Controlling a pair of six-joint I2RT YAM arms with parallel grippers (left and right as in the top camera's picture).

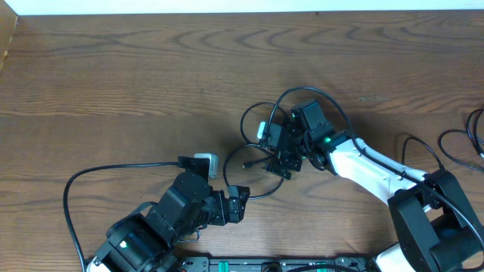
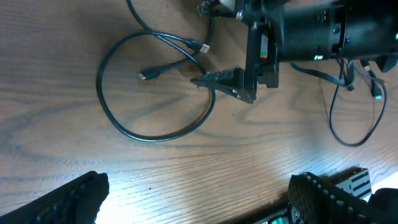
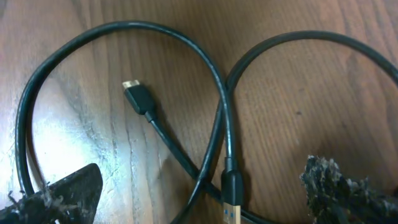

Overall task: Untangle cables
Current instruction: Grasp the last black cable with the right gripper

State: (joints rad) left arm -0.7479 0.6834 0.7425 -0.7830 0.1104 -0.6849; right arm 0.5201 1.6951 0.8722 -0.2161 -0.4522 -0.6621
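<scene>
My right gripper, above the cable, should lower before closing.
A thin black cable (image 1: pixel 255 155) lies looped over itself at the table's middle. In the right wrist view two loops (image 3: pixel 217 106) cross, with a small plug end (image 3: pixel 138 95) and a flat gold-tipped plug (image 3: pixel 232 204) on the wood. My right gripper (image 3: pixel 205 199) is open and low over the crossing, with the strands between its fingers. It also shows in the overhead view (image 1: pixel 274 157). My left gripper (image 2: pixel 196 202) is open and empty, near the front edge (image 1: pixel 231 200), a short way from the cable loop (image 2: pixel 149 134).
Another thin black cable (image 1: pixel 473 140) lies at the right edge. A thick arm cable (image 1: pixel 91 177) arcs over the table at the left. A thin cable loop (image 2: pixel 348 134) hangs by the right arm. The table's far edge meets a white wall.
</scene>
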